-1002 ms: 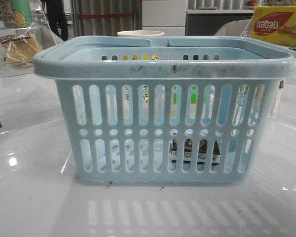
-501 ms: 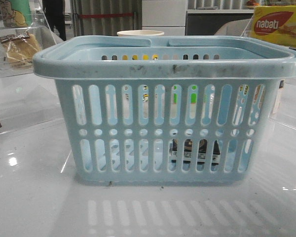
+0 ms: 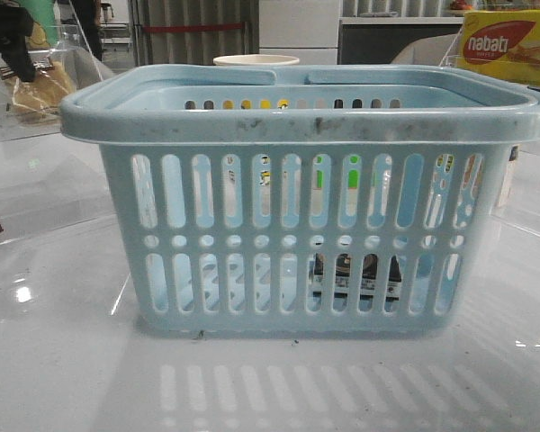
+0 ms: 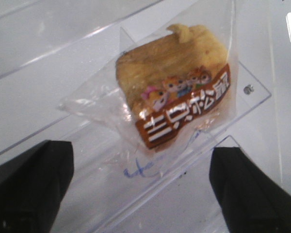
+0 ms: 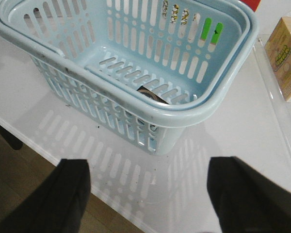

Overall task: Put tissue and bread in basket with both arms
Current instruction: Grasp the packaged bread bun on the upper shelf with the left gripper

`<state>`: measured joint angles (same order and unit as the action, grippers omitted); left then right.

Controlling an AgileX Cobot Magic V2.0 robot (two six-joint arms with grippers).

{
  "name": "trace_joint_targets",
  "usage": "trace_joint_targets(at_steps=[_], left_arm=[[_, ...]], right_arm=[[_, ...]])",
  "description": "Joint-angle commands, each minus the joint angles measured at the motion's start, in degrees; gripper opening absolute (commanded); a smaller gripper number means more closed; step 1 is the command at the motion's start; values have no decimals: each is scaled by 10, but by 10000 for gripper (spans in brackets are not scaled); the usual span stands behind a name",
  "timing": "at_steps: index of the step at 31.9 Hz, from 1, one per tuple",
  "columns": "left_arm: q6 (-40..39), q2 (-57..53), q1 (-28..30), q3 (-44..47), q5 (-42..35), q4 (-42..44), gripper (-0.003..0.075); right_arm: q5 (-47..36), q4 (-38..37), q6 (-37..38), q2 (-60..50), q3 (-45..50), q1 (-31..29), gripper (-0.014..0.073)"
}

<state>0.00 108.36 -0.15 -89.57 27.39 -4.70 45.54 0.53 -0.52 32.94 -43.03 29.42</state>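
Note:
My left gripper's fingers are short of the bread (image 3: 41,88) and would miss it now, so I should lower them about 3 cm and move them about 3 cm across toward the bread first, and then close.
The pale blue basket (image 3: 306,119) stands in the middle of the table. The tissue (image 3: 355,274), a small black-and-white packet, lies on the basket floor and also shows in the right wrist view (image 5: 153,95). The bread (image 4: 174,73), in a clear bag with a dark label strip, lies on a clear acrylic shelf at the far left (image 3: 36,90). My left gripper (image 4: 140,189) is open and empty, just short of the bread. A black part of the left arm (image 3: 13,40) shows above the bread. My right gripper (image 5: 145,194) is open and empty, above the table's front edge near the basket (image 5: 184,114).
A yellow-and-red nabati box (image 3: 508,45) stands at the back right. A tan carton (image 5: 286,58) stands on a clear tray right of the basket. A white cup (image 3: 256,61) stands behind the basket. Clear acrylic shelves flank both sides.
A black part of my left arm has come into the front view at the top left, above the bread. The basket and tissue have not moved.

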Motion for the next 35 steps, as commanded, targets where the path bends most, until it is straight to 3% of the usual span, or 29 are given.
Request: trace_joint_targets(at_steps=[1, 12, 24, 30, 35], left_arm=[[0, -8, 0, -41, -66, -30, 622], [0, 53, 0, -50, -119, -37, 612], [0, 45, 0, -50, -107, -37, 193], [0, 0, 0, -50, -52, -37, 94], [3, -56, 0, -50, -5, -37, 90]], right_arm=[[-39, -5, -5, 0, -15, -1, 602], [-39, -5, -5, 0, -15, -1, 602], [-39, -5, -5, 0, -15, -1, 602], [-39, -5, -5, 0, -15, -1, 602], [-39, -5, -5, 0, -15, -1, 602]])
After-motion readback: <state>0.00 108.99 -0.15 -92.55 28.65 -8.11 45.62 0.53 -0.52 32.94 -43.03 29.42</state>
